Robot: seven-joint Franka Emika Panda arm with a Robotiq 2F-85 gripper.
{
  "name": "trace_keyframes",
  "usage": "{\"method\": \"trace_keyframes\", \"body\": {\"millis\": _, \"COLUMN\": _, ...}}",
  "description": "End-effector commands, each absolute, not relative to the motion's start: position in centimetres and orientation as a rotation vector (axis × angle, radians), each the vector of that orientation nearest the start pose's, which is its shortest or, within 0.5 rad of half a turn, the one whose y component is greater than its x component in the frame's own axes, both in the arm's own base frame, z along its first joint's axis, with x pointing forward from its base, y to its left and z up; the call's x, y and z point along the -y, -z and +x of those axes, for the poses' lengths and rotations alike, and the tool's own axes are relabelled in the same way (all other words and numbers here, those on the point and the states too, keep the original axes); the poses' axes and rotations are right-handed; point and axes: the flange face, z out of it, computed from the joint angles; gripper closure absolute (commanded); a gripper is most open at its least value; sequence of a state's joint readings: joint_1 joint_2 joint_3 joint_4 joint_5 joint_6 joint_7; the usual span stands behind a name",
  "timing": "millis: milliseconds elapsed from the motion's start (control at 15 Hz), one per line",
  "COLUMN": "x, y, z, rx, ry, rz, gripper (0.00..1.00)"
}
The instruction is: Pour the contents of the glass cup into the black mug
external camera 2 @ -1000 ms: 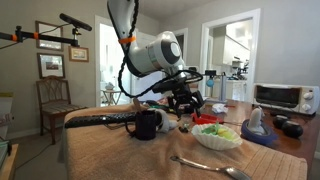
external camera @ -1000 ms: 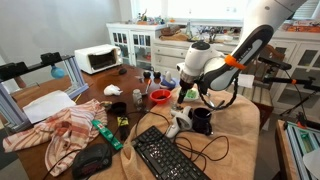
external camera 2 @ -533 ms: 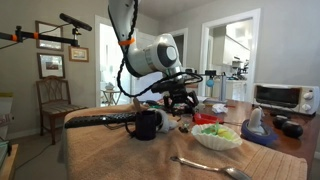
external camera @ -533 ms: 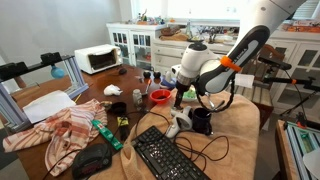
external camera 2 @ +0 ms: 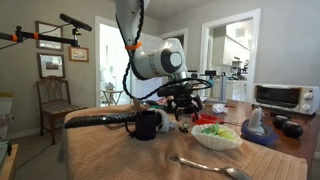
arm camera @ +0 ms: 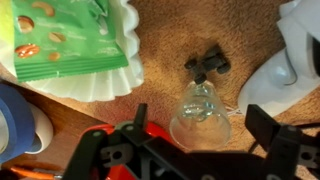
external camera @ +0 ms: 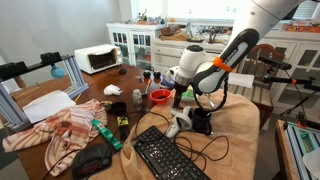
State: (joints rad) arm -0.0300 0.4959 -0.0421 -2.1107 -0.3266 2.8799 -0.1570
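The gripper should go about 1 cm lower and about 1 cm outward before it closes on the glass, though the glass's rim is already between its open fingers in the wrist view.
A clear glass cup (arm camera: 200, 118) stands upright on the brown tablecloth, seen from above in the wrist view. My gripper (arm camera: 201, 108) is open, one finger on each side of the glass with a gap on both sides. In both exterior views the gripper (external camera: 181, 96) (external camera 2: 182, 104) hangs low over the table and in the first it hides the glass. The squat black mug (external camera: 201, 121) (external camera 2: 146, 124) stands on the cloth a short way beside the gripper. It does not show in the wrist view.
A white bowl with green contents (arm camera: 75, 45) (external camera 2: 217, 136) and a red bowl (external camera: 160, 98) (external camera 2: 205, 119) stand close to the glass. A white VR controller (external camera: 174, 127), a black keyboard (external camera: 170, 155), cables, a small black object (arm camera: 207, 63) and a spoon (external camera 2: 205, 167) lie around.
The arm has swung a little and the gripper has shifted slightly sideways over the glass. Nothing was grasped; mug and bowls have not moved.
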Motion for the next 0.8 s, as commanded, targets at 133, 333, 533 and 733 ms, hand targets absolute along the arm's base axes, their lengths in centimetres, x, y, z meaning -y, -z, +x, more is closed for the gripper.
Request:
{"method": "trace_keyframes", "body": {"millis": 133, "x": 2.3, "y": -18.7, "z": 61.7, "rx": 0.698, "ry": 0.42, "rz": -3.161, "gripper": 0.25}}
{"method": "trace_keyframes", "body": {"millis": 333, "x": 1.8, "y": -18.6, "z": 61.7, "rx": 0.703, "ry": 0.414, "rz": -3.149, "gripper": 0.4}}
{"method": "trace_keyframes", "body": {"millis": 533, "x": 1.6, "y": -19.1, "z": 61.3, "rx": 0.666, "ry": 0.418, "rz": -3.17, "gripper": 0.63}}
{"method": "trace_keyframes", "body": {"millis": 733, "x": 1.7, "y": -19.1, "z": 61.2, "rx": 0.643, "ry": 0.417, "rz": -3.178, "gripper": 0.7}}
